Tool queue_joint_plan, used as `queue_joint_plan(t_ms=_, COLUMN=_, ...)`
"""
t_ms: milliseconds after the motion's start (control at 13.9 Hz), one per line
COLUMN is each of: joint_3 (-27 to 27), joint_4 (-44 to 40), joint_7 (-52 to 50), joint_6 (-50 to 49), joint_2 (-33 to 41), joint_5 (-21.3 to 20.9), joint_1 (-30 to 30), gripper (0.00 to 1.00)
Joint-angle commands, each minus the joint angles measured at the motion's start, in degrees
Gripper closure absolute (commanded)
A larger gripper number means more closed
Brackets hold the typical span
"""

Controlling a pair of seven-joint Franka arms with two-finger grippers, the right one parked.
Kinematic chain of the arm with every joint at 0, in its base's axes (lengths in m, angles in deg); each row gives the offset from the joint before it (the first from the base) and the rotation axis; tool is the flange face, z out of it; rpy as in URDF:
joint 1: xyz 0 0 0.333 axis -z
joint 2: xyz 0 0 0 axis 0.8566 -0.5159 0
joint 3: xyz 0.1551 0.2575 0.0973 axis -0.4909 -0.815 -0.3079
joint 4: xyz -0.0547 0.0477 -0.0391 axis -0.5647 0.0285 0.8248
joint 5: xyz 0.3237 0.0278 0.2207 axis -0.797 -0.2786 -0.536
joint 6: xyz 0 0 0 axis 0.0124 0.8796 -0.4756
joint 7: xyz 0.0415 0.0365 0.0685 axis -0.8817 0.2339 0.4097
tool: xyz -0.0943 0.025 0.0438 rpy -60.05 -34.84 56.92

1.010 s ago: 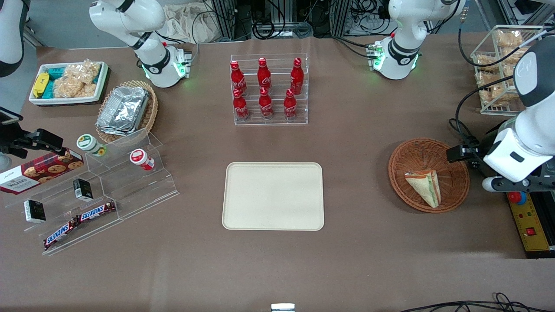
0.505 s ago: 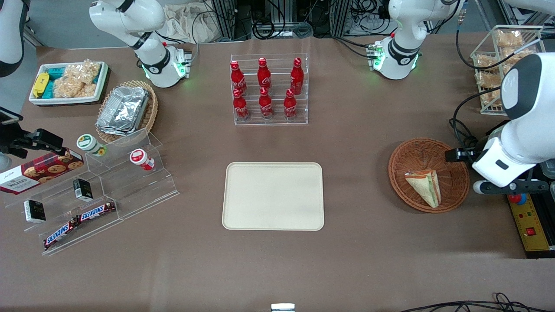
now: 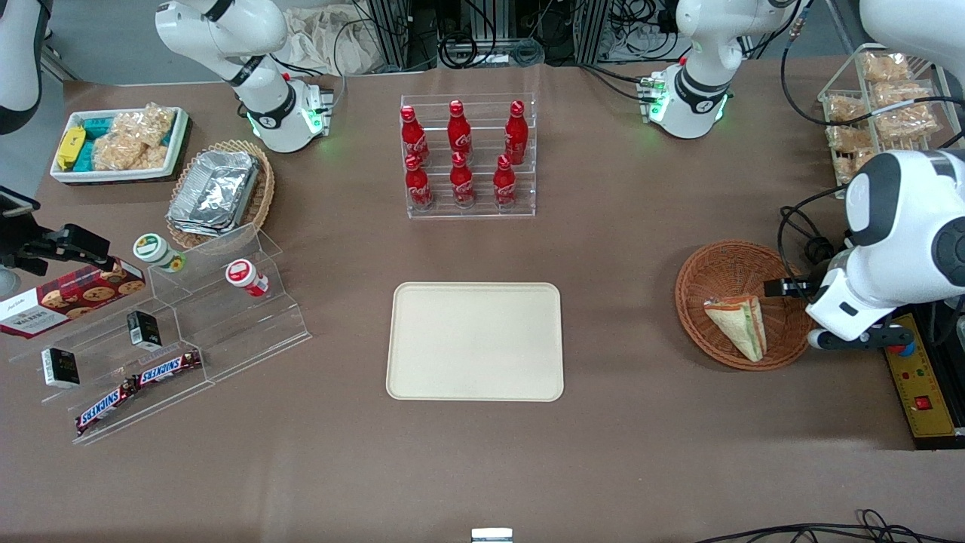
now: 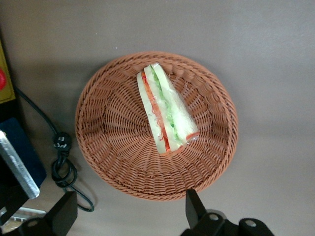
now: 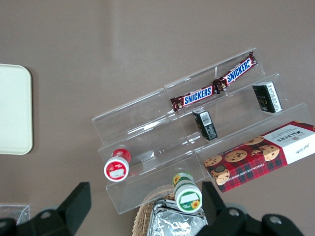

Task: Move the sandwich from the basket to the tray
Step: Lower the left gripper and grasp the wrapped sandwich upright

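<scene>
The sandwich wedge lies with its filling edge (image 4: 161,109) up, so my left gripper will grab its two flat bread sides next.
The sandwich (image 3: 739,325) is a white bread wedge with green and orange-red filling. It lies in the round reddish-brown wicker basket (image 3: 709,273), nearer the front camera than the basket's middle. It also shows in the left wrist view (image 4: 166,110), lying in the basket (image 4: 108,142). My left gripper (image 4: 130,209) is open wide and empty, held above the basket's rim and apart from the sandwich. In the front view the gripper (image 3: 829,317) hangs over the basket's edge at the working arm's end. The cream tray (image 3: 475,341) lies empty mid-table.
A clear rack of red cola bottles (image 3: 464,154) stands farther from the camera than the tray. A control box (image 3: 920,385) and a black cable (image 4: 61,162) lie beside the basket. A wire rack of snack bags (image 3: 874,113) stands at the working arm's end.
My left arm has swung in over the basket's edge, bringing the gripper closer to the sandwich. The sandwich, basket and tray have not moved.
</scene>
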Motion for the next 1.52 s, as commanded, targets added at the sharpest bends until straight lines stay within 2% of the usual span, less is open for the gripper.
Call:
queue_joint_plan(t_ms=0, joint_3=0.16, joint_4=2.98, joint_7=-3.09, joint_6=2.92, joint_2=-0.25, joint_5=0.66, joint_1=-0.21, gripper=0.02)
queue_joint_plan(t_ms=216, joint_3=0.25, joint_4=8.67, joint_7=-14.67, joint_6=16.07, joint_2=-0.87, joint_5=0.83, joint_1=-0.3, gripper=0.02)
queue_joint_plan(t_ms=505, joint_3=0.25, joint_4=11.77, joint_7=-24.09, joint_6=25.06, joint_2=-4.64, joint_5=1.45, joint_1=-0.82, gripper=0.02)
queue_joint_plan(t_ms=794, joint_3=0.25, joint_4=13.18, joint_7=-25.61, joint_6=30.25, joint_2=-7.72, joint_5=1.36, joint_1=-1.35, gripper=0.02)
queue_joint_plan(t_ms=866, joint_3=0.25, joint_4=13.44, joint_7=-25.61, joint_6=30.61, joint_2=-8.07, joint_5=1.27, joint_1=-1.35, gripper=0.12)
queue_joint_plan(t_ms=1155, joint_3=0.51, joint_4=11.96, joint_7=-25.7, joint_6=25.89, joint_2=-6.94, joint_5=1.27, joint_1=-0.65, gripper=1.0)
queue_joint_plan(t_ms=1443, joint_3=0.95, joint_4=8.54, joint_7=-25.08, joint_6=16.76, joint_2=-3.6, joint_5=1.27, joint_1=0.23, gripper=1.0)
